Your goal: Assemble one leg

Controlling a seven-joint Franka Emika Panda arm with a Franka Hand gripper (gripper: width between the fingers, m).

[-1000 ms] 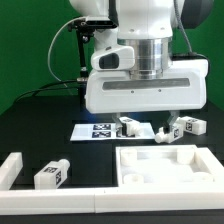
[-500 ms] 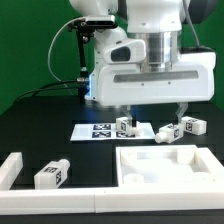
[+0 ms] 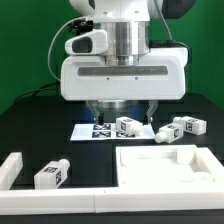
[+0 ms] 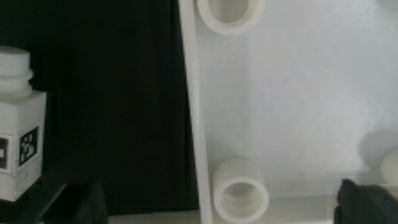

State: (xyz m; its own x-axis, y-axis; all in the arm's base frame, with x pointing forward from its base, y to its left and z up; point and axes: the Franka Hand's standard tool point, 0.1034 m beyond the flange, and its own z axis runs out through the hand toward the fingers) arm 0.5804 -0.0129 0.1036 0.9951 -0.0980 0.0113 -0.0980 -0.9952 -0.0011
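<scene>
The leg's narrow neck has to go into the panel's corner hole. I will next grab the leg by its tagged square body (image 3: pixel 48 178) (image 4: pixel 18 140), so the neck stays free.
Several white legs with black-and-white tags lie on the black table: one (image 3: pixel 128 126) beside the marker board (image 3: pixel 98 131), two (image 3: pixel 165 133) (image 3: pixel 188 126) toward the exterior view's right, and one (image 3: pixel 50 174) at the front left. My gripper (image 3: pixel 122 112) hangs open and empty high above the left rim of the white panel. In the wrist view the gripper (image 4: pixel 228 200) is spread wide over the rim of the large white panel (image 4: pixel 267 110), above a corner hole (image 4: pixel 237 190). One leg (image 4: pixel 18 130) lies beside that rim, outside the fingers.
The large white square panel (image 3: pixel 165 168) with a raised rim lies at the front right. White border bars lie at the front left (image 3: pixel 10 168) and along the front edge (image 3: pixel 70 200). A green wall stands behind.
The gripper has moved toward the exterior view's left, to above the white panel's left rim. It stays open and empty. The parts have not moved.
</scene>
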